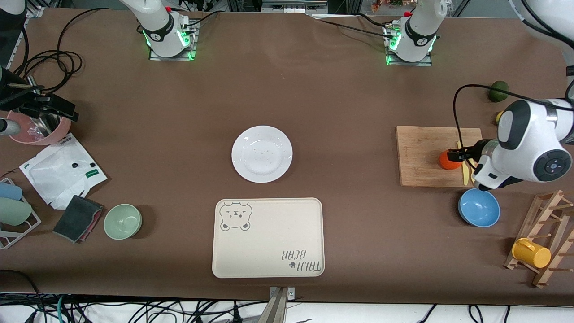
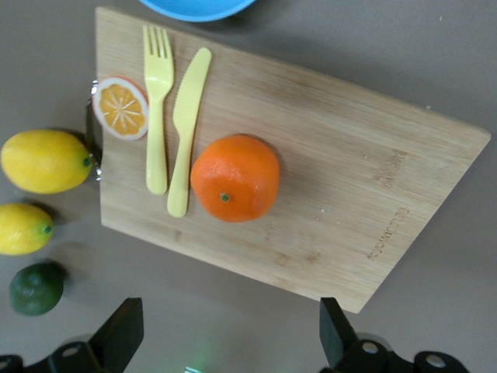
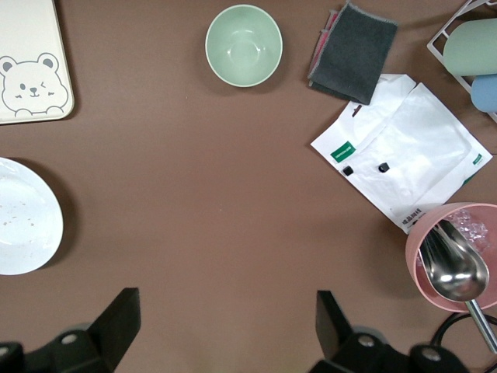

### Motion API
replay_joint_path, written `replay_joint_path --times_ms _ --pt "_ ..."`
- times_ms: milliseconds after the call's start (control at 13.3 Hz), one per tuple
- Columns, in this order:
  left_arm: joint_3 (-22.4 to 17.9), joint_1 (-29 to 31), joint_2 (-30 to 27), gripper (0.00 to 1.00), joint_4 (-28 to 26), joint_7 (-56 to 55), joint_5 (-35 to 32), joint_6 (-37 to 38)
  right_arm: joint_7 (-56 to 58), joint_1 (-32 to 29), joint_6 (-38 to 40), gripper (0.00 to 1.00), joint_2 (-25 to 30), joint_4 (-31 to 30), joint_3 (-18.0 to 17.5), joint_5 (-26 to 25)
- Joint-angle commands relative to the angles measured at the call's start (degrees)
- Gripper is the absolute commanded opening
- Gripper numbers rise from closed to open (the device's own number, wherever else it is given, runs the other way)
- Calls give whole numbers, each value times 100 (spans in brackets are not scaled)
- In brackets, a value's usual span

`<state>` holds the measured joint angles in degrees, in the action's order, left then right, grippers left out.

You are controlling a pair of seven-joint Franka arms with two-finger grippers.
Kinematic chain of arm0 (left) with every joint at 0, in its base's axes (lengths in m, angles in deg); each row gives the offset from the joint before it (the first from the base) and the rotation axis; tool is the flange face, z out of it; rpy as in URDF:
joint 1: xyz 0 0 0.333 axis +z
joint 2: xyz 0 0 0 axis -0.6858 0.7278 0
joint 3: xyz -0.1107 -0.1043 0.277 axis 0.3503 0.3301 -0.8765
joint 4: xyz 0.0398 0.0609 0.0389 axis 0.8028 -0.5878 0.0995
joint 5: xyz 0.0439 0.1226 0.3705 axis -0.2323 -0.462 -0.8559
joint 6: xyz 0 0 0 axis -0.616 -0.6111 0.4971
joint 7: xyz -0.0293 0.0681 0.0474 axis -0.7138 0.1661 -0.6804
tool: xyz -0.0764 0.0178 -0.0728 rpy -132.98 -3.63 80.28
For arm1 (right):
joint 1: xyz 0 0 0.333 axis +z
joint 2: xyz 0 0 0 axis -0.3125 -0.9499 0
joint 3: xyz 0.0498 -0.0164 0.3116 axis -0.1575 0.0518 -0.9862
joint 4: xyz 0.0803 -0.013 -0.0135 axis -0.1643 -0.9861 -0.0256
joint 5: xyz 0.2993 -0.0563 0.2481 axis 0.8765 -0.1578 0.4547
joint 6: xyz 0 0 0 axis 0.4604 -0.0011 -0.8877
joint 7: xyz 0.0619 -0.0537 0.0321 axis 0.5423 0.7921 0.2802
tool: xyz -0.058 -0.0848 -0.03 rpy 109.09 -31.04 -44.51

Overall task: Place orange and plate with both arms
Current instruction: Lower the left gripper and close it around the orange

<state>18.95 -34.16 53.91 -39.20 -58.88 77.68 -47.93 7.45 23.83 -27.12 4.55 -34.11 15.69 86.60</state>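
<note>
The orange should go on the white plate, so my left gripper should grip the orange by its round sides next.
The orange rests on a wooden cutting board toward the left arm's end of the table. My left gripper hangs open in the air by the board's edge, close to the orange and holding nothing. The white plate lies at the middle of the table, bare. My right gripper is open and empty over the bare table beside a pink cup, well away from the plate.
A beige bear tray lies nearer the camera than the plate. A yellow fork, a knife and an orange slice share the board; lemons and a lime lie beside it. Around stand a blue bowl, a green bowl, the pink cup and a mug rack.
</note>
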Motion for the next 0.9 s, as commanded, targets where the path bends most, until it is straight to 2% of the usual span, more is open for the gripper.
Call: replay_joint_path --times_ms 0,225,450,600,825 --pt "62 62 -132 100 -400 501 -157 -346 -49 -26 -1 100 25 -10 -23 26" --pt "53 202 -132 100 -875 1160 -166 -1057 -49 -26 8 100 25 -10 -23 34" --pt "71 211 -158 100 -1033 1206 -175 -1391 -40 -26 8 100 25 -10 -23 34" --pt "80 211 -150 100 -1235 1215 -498 -1812 -49 -26 8 100 25 -19 -23 34" --pt "89 220 -176 100 -1666 1215 -588 -2560 -49 -26 8 100 25 -19 -23 34"
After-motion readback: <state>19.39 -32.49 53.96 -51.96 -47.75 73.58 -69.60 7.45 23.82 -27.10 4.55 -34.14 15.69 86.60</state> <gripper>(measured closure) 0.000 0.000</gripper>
